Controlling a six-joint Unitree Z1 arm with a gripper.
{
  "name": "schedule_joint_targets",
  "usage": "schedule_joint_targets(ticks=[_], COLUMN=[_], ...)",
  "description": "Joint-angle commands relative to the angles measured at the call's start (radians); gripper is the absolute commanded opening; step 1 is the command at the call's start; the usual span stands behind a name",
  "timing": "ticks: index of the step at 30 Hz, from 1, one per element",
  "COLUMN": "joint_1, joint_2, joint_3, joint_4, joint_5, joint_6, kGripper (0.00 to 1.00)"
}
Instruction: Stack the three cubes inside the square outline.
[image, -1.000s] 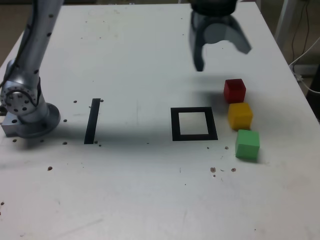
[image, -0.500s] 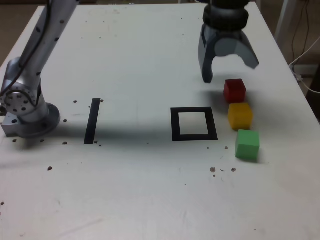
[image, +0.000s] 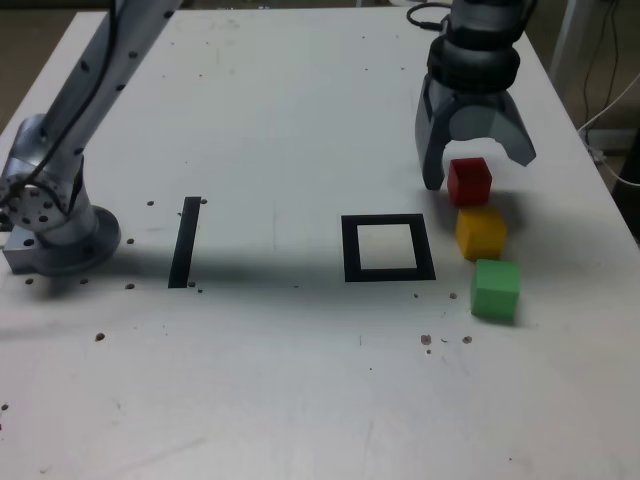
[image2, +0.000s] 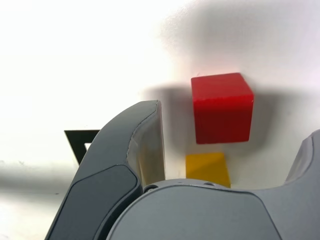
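I should grab the opposite sides of the red cube with my gripper next. Then the stack inside the square outline can start.
Three cubes lie in a row at the exterior view's right: the red cube farthest back, the yellow cube in the middle, the green cube nearest. The square outline of black tape sits just left of them with nothing inside it. My gripper is open and hangs low over the red cube, one finger on each side of it, not touching. In the wrist view the red cube shows between the fingers, the yellow cube below it, nearer the gripper's palm, and a corner of the square outline beside one finger.
A straight black tape strip lies at the exterior view's left, near the arm's base. The white table carries small dark specks. Cables hang past the table's right edge.
The gripper has moved toward the exterior view's right and come down, from above the table behind the cubes to straddling the red cube. The cubes have not moved.
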Motion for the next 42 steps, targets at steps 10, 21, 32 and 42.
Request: schedule_joint_targets(ticks=[10, 21, 32, 42], joint_1=[0.009, 0.018, 0.028, 0.028], joint_2=[0.037, 0.073, 0.039, 0.012], joint_3=[-0.038, -0.023, 0.018, 0.043], joint_4=[-0.003, -0.069, -0.084, -0.077], joint_5=[0.017, -0.019, -0.015, 0.007], joint_6=[-0.039, -0.026, -0.032, -0.033], kGripper=[0.86, 0.82, 0.73, 0.50])
